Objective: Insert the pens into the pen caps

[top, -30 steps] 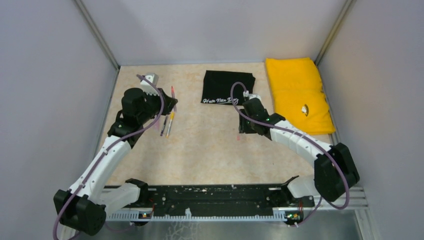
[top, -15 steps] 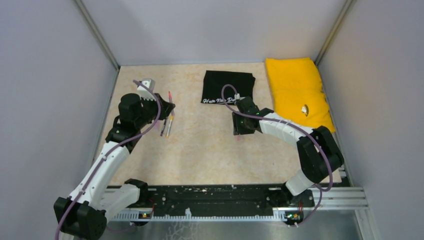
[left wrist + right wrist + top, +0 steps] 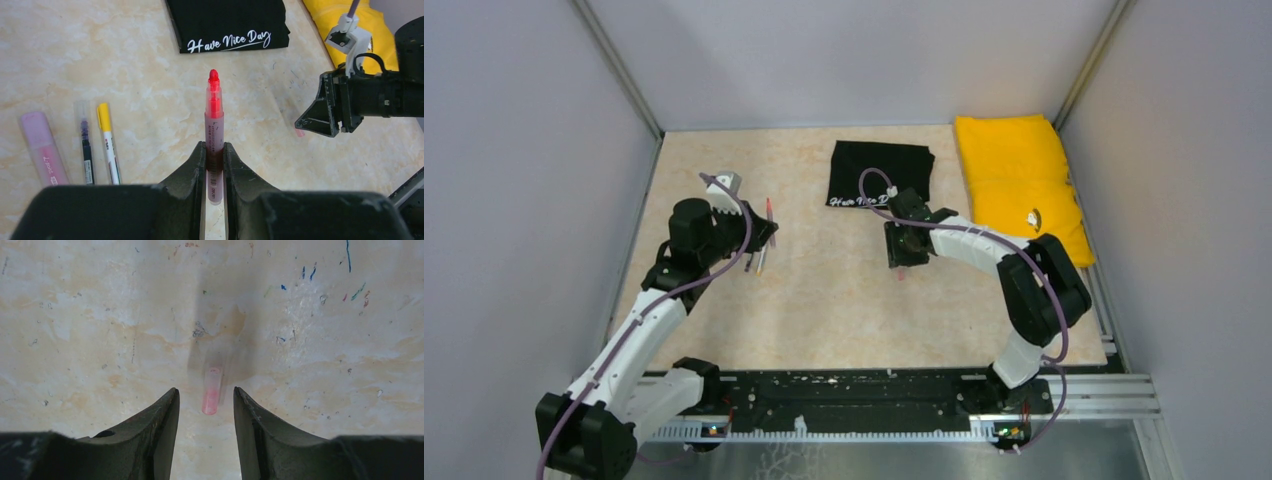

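The robot's right gripper will next pick up the pen cap (image 3: pixel 901 271) (image 3: pixel 211 390) across its sides near the paler end, so the pen cap's open end stays free for the pen to be inserted.
My left gripper (image 3: pixel 214 148) is shut on the reddish-pink pen (image 3: pixel 214 117), held above the table with its uncapped red tip pointing forward. From the top it shows by the left gripper (image 3: pixel 759 230). A small pink-red pen cap (image 3: pixel 211 390) lies on the table just ahead of my open right gripper (image 3: pixel 205 389), in line with the gap between its jaws and touching neither. On the table left of the held pen lie a pale pink pen (image 3: pixel 44 155), a dark thin pen (image 3: pixel 86 147) and a white pen with a yellow cap (image 3: pixel 108 142).
A folded black cloth with white lettering (image 3: pixel 879 172) lies at the back centre, and a folded yellow cloth (image 3: pixel 1019 185) at the back right. Grey walls close in the left, right and back. The right arm (image 3: pixel 360 95) shows in the left wrist view.
My right gripper has moved left over the table and now stands over the pink-red cap. My left gripper has shifted slightly nearer, still holding the pen.
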Controlling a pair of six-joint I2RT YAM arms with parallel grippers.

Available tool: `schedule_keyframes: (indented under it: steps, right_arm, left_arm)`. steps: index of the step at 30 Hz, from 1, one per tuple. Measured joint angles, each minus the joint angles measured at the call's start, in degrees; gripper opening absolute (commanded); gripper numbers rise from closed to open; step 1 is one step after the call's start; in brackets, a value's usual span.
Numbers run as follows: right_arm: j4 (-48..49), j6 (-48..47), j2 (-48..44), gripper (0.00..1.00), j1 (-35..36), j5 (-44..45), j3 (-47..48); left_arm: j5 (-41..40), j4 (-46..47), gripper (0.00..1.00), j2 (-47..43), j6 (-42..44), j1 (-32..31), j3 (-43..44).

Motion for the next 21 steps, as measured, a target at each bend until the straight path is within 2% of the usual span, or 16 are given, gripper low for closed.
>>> schedule_keyframes:
  steps: [21]
  right_arm:
    - [-2.86,-1.38,7.72,0.31,0.24,2.51,5.42]
  left_arm:
    - [0.90,1.90,0.00,-0.35,0.35,0.00,-0.11]
